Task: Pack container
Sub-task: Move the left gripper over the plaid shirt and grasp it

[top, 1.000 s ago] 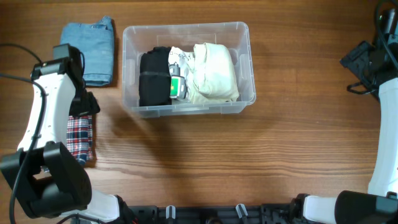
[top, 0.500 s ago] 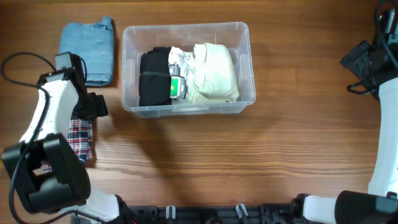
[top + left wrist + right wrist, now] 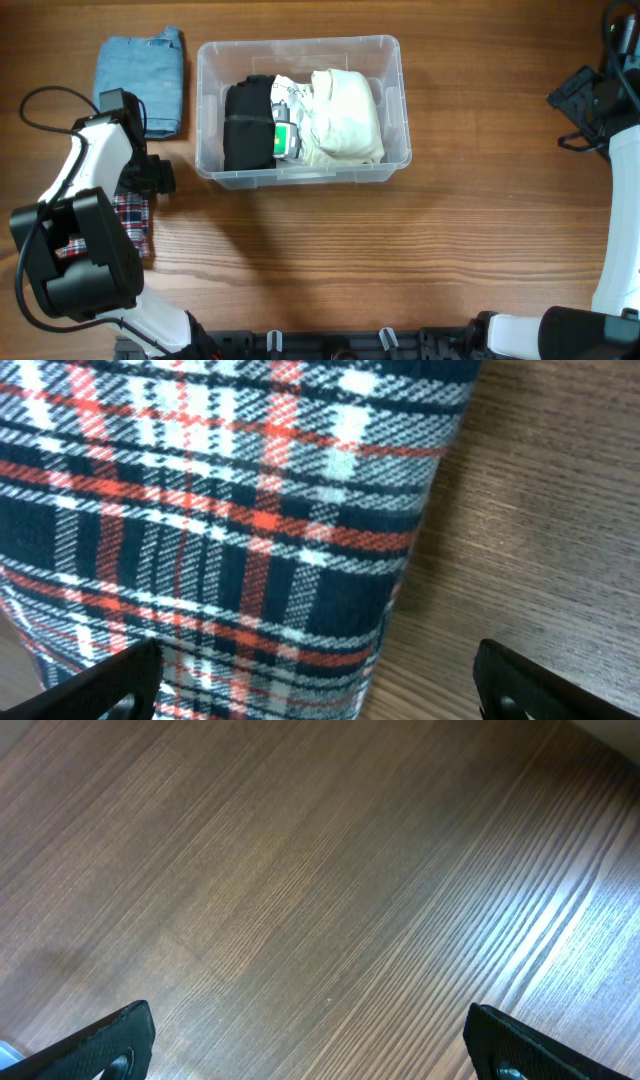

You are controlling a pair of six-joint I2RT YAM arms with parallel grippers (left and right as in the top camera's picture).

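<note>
My left gripper grabs the folded plaid garment [image 3: 133, 222] by its edge next, fingers on either side of the layers, to pack it folded into the container.
The clear plastic container [image 3: 390, 55] stands at the table's upper middle. It holds a folded black garment [image 3: 247, 125], a cream garment [image 3: 345, 115] and a small green-and-white item [image 3: 284, 138]. A folded plaid garment [image 3: 133, 222] lies at the left; it fills the left wrist view [image 3: 220, 510]. My left gripper [image 3: 320, 690] is open just above the plaid garment's edge, one finger over the cloth, one over bare wood. A folded light-blue denim garment [image 3: 145, 75] lies at the upper left. My right gripper [image 3: 310, 1045] is open and empty over bare wood at the far right.
The left arm [image 3: 95, 160] lies between the denim and the plaid garment. The right arm [image 3: 600, 100] stands at the table's right edge. Wooden tabletop [image 3: 400, 260] stretches in front of the container.
My left arm has swung down and toward the plaid garment, the gripper now low over its edge. The right arm and the container's contents have not moved.
</note>
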